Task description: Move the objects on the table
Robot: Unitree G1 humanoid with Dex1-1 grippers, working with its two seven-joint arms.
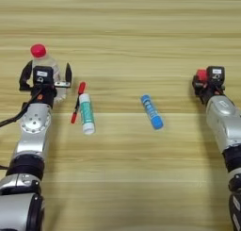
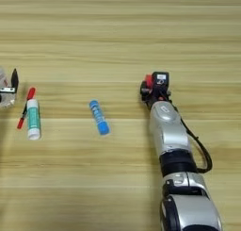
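I need to move the red cube to the planks beside the blue glue stick before I open my right gripper. The cube is still far short of the planks.
A small clear bottle with a red cap stands at the left of the table. My left gripper is open, one black finger on each side of the bottle's body. Just right of it a thin red pen lies against a green-and-white glue stick. A blue-and-white glue stick lies near the middle. At the right, my right gripper is shut on a small red cube, which peeks out beside the wrist block.
Bare plank surface stretches across the far half of the table and between the blue glue stick and my right arm. A black cable loops off the right forearm.
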